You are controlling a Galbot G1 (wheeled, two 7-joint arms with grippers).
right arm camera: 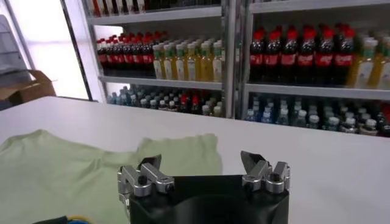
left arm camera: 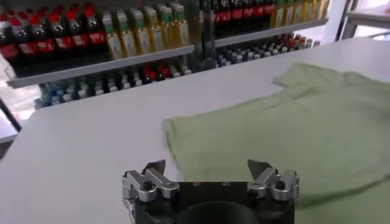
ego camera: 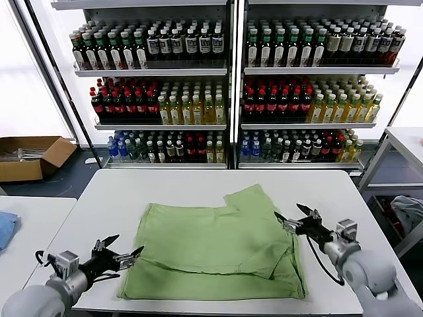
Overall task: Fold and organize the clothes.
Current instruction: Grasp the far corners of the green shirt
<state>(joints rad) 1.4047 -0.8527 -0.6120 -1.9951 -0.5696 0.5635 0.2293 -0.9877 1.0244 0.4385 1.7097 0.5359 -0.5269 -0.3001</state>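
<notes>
The green shirt (ego camera: 201, 244) needs to be dragged and folded, so my left gripper should grab it by its hem (ego camera: 137, 254) next.
A light green shirt (ego camera: 211, 246) lies on the white table (ego camera: 106, 198), plain side up and partly folded, with one sleeve lying toward the back right. No collar or checkered print shows. My left gripper (ego camera: 120, 251) is open and empty, just off the shirt's front left corner. My right gripper (ego camera: 295, 218) is open and empty, above the shirt's right edge. The shirt also shows in the left wrist view (left arm camera: 304, 115), beyond the open left gripper (left arm camera: 207, 167), and in the right wrist view (right arm camera: 73, 164), beyond the open right gripper (right arm camera: 201, 161).
Shelves of bottles (ego camera: 231, 86) stand behind the table. A cardboard box (ego camera: 30, 157) sits on the floor at the left. A second white table with a blue cloth (ego camera: 5, 228) is at the left. A grey-blue fabric bundle (ego camera: 411, 212) lies at the right.
</notes>
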